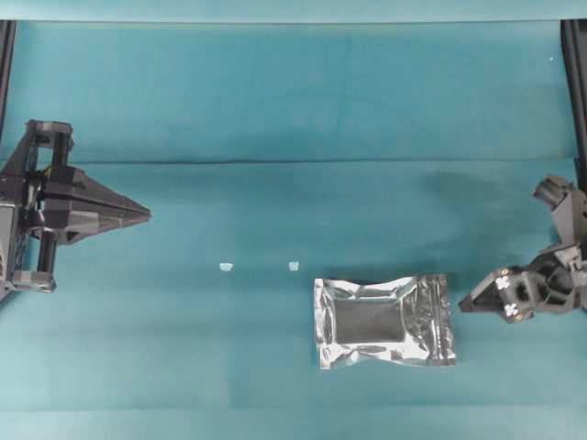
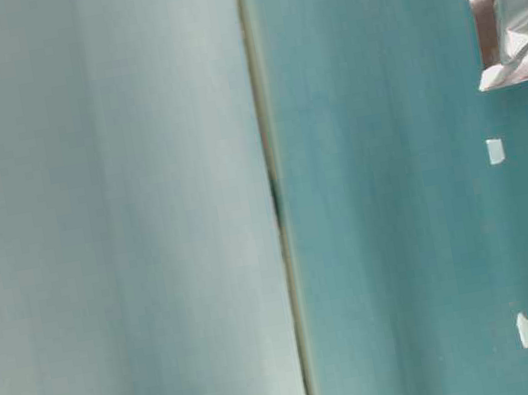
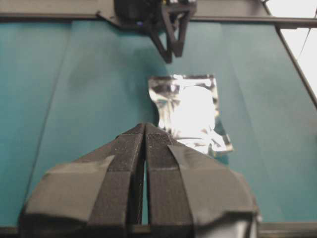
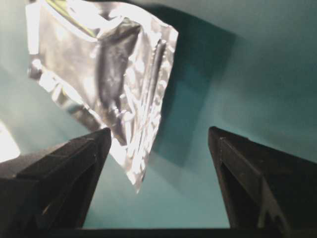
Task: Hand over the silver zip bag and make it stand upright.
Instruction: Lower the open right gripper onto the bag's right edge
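Note:
I will next use my right gripper to take hold of the silver zip bag (image 1: 383, 322) by its zip strip end (image 1: 433, 316), so that I can hand the bag over.
The silver zip bag (image 1: 383, 322) lies flat on the teal cloth right of centre, its dark window facing up and its zip strip at the right end. My right gripper (image 1: 468, 302) hangs just off that end, open. In the right wrist view a corner of the bag (image 4: 104, 69) pokes in between the spread fingers of the right gripper (image 4: 159, 130), and nothing is clamped. My left gripper (image 1: 145, 216) stays far to the left, shut and empty. In its wrist view the left gripper (image 3: 144, 126) points toward the bag (image 3: 190, 111).
Two tiny white scraps (image 1: 226, 267) (image 1: 293, 266) lie on the cloth between the left gripper and the bag. Dark frame rails (image 1: 576, 82) run along the left and right edges. A fold line (image 1: 293, 161) crosses the cloth behind the arms.

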